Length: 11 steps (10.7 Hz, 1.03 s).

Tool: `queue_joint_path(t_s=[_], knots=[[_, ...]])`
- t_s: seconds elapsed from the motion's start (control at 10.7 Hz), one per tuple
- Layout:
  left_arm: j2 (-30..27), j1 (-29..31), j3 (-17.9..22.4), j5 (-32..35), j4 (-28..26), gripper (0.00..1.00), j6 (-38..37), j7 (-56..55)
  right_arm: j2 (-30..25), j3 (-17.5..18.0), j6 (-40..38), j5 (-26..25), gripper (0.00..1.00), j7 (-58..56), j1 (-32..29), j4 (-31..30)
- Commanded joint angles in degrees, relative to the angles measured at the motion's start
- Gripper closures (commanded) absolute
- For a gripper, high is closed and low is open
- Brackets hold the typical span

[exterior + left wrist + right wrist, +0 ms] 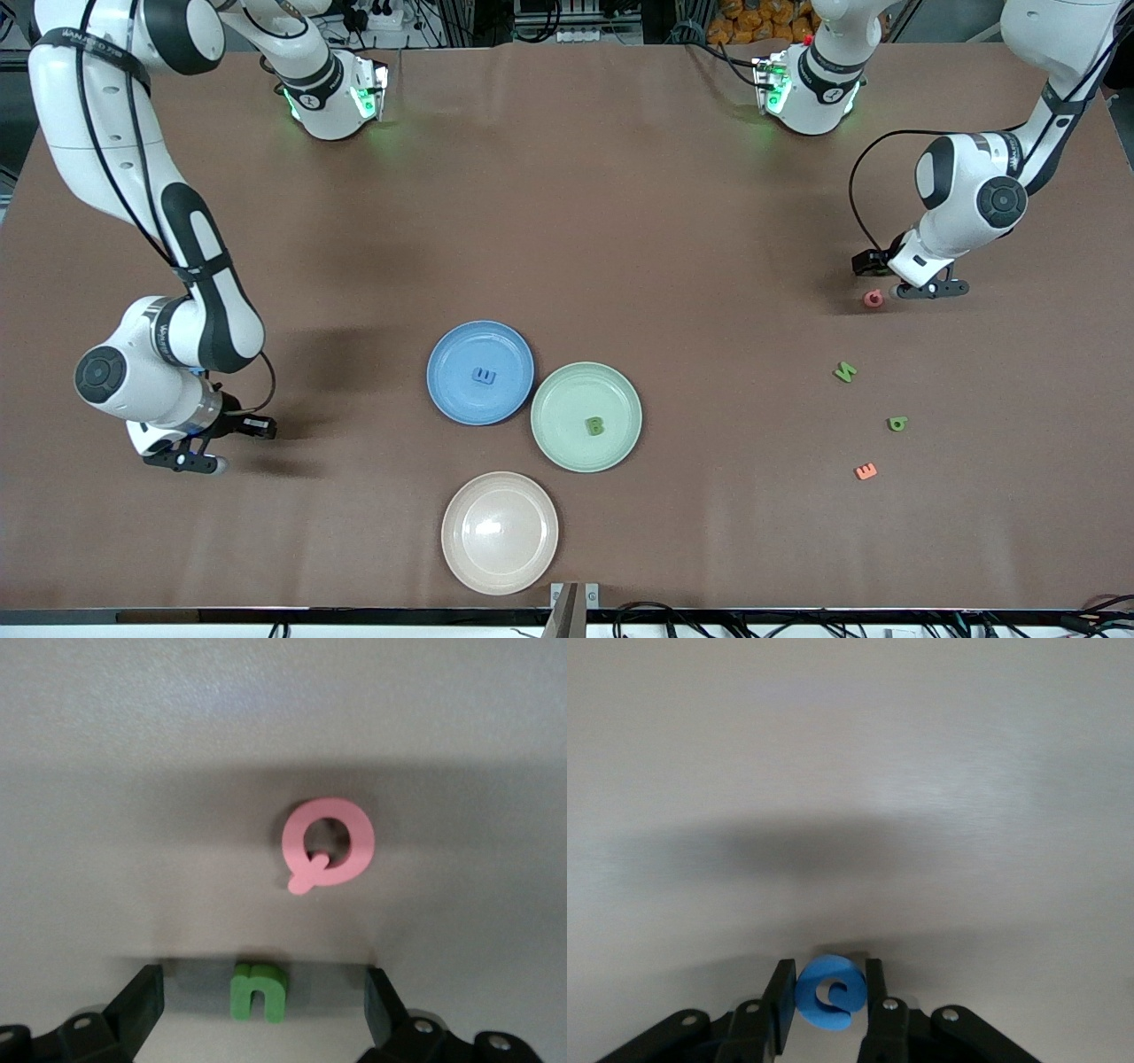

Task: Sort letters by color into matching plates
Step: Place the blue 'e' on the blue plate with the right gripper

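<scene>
My left gripper pinches the green letter n by its two legs next. Then it sorts the n onto the mint green plate (558, 399).
My right gripper (828, 992) is shut on a small blue curled letter (824, 997), pinched between both fingers low over the table. It sits toward the right arm's end (190, 461). My left gripper (263, 994) stands open around a green letter n (259, 992), touching neither side; in the front view this gripper (926, 290) hides the n. The blue plate (452, 354) holds a blue E (484, 376). Beside it, the mint green plate (558, 399) holds a green B (594, 426). Two more green letters (845, 371) (897, 424) lie toward the left arm's end.
A pink Q (328, 844) (873, 299) lies close beside the left gripper. An orange E (866, 471) lies nearer the front camera than the green letters. A beige-pink plate (500, 532) sits by the table's front edge.
</scene>
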Motion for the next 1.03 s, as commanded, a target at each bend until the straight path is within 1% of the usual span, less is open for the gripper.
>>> queue_joint_path(t_s=[0.0,0.19,0.56,0.75,0.94], knots=[[-0.78,2.76,1.49,1.28,-0.71,1.00,-2.48,5.45,-3.28,-0.05,-2.11,2.39,0.75,6.86,4.49,-0.48],[-0.95,2.77,1.85,1.19,-0.80,1.00,-2.76,6.42,-4.51,-0.05,-3.08,2.40,0.75,19.31,9.49,-0.40],[-1.21,2.77,1.85,1.19,-0.72,1.00,-2.94,5.72,-4.78,-0.05,-5.72,2.48,0.74,37.97,18.90,1.36],[-1.48,2.68,1.76,1.10,-0.45,1.00,-3.02,5.71,-4.35,-0.05,-5.72,2.57,0.74,43.79,23.21,1.80],[-2.88,2.59,1.76,1.10,-0.10,1.00,-3.02,5.89,-3.65,-0.05,-5.63,2.57,0.74,48.11,26.21,1.98]])
